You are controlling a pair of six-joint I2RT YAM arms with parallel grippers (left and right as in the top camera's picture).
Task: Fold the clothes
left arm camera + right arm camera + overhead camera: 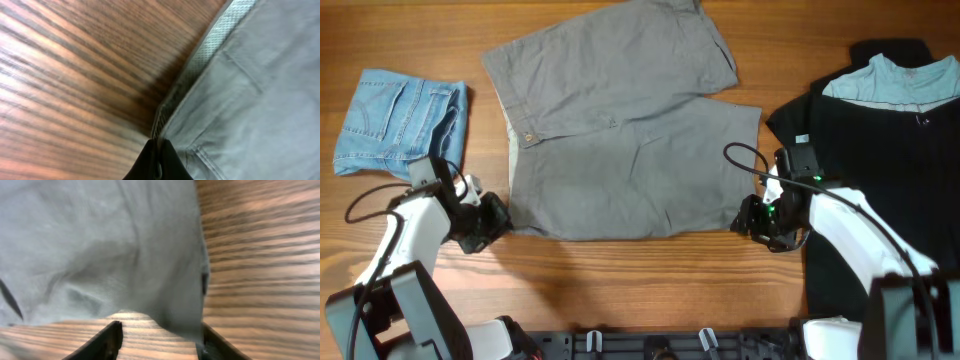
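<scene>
I need to grab the grey pants' near leg corner [738, 221] [189, 330] next with my right gripper, opposite the held waistband corner. Then I will lift the pants and spread them for folding.
The grey pants [620, 140] lie spread flat in the middle of the table, waistband to the left, legs to the right. My left gripper [500, 215] is at the near-left corner and is shut on the waistband edge; in the left wrist view the black fingers [159, 150] pinch the hem of the grey pants [250, 90]. My right gripper [745, 222] is at the near-right leg corner. It is open [160, 329], and the corner of the grey pants [100, 245] hangs between its fingers, close to the right finger.
Folded light-blue denim shorts [400, 122] lie at the far left. A black garment [890, 150] with a pale-blue shirt [895, 80] on it lies at the right, under my right arm. Bare wooden table [620, 280] runs along the near edge.
</scene>
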